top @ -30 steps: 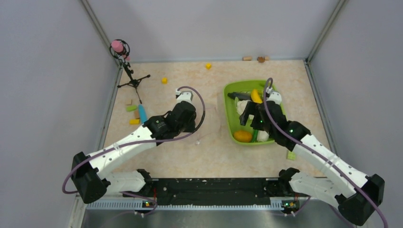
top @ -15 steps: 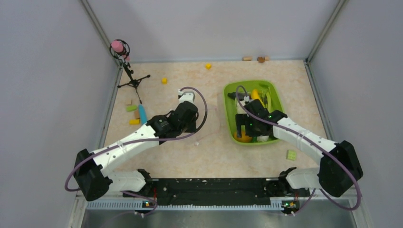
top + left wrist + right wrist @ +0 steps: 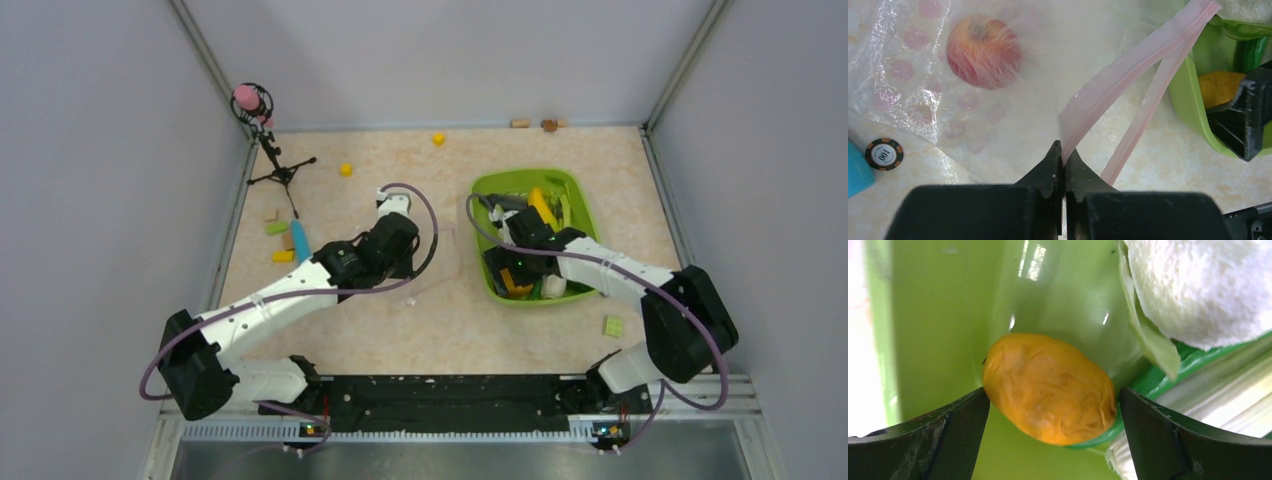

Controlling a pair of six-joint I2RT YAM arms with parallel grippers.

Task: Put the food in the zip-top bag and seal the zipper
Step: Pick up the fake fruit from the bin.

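I should next grab the orange food piece (image 3: 515,285) with my right gripper, by opposite sides of its near half. The food piece's far end then stays free to go into the bag.
In the left wrist view my left gripper (image 3: 1063,150) is shut on the pink zipper (image 3: 1128,65) of the clear zip-top bag (image 3: 923,75) and lifts one lip so the mouth gapes. A red tomato-like fruit (image 3: 983,51) lies inside the bag. In the right wrist view my right gripper (image 3: 1052,392) is open, its jaws on either side of an orange food piece (image 3: 1048,387) in the lime-green tray (image 3: 923,315). White cauliflower (image 3: 1203,290) lies beside it. In the top view the left gripper (image 3: 412,262) is left of the tray (image 3: 575,185), and the right gripper (image 3: 505,272) is down in its near-left corner.
More toy food, yellow and green, fills the tray. Small blocks (image 3: 282,240) and a blue piece lie at the left. A tripod stand (image 3: 270,150) stands at the back left. Yellow blocks (image 3: 345,169) and a green block (image 3: 613,326) lie loose. A poker chip (image 3: 883,154) lies by the bag.
My right gripper has moved left and toward the near corner of the tray, down around the orange piece. My left gripper has held its place on the zipper.
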